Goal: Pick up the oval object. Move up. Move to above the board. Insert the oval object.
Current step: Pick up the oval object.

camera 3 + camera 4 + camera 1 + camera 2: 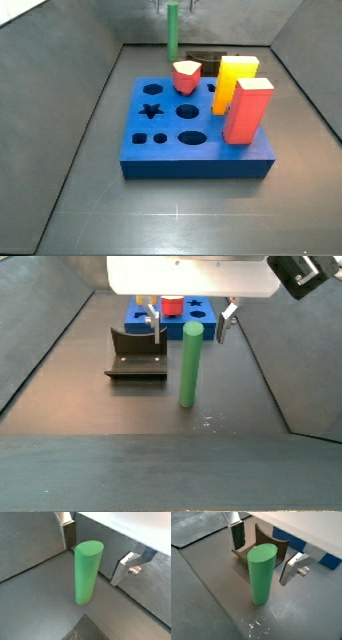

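The gripper picks up the tall green peg by its top (89,548) next, to insert the peg into the blue board.
The oval object (85,572) is a tall green peg standing upright on the grey floor; it shows in both wrist views and both side views (262,574) (171,32) (191,364). My gripper (95,551) is open, with one finger (67,534) on each side of the peg's top and a gap on both sides. In a side view the gripper (190,324) hangs over the peg, its fingertips just below the peg's top. The board (194,135) is a flat blue block with star, round and oval holes, beyond the peg in a side view (174,306).
The fixture (134,356) stands next to the peg, between it and the board (264,549). On the board stand a red rectangular block (249,110), a yellow block (235,80) and a short red peg (187,75). Grey walls enclose the floor.
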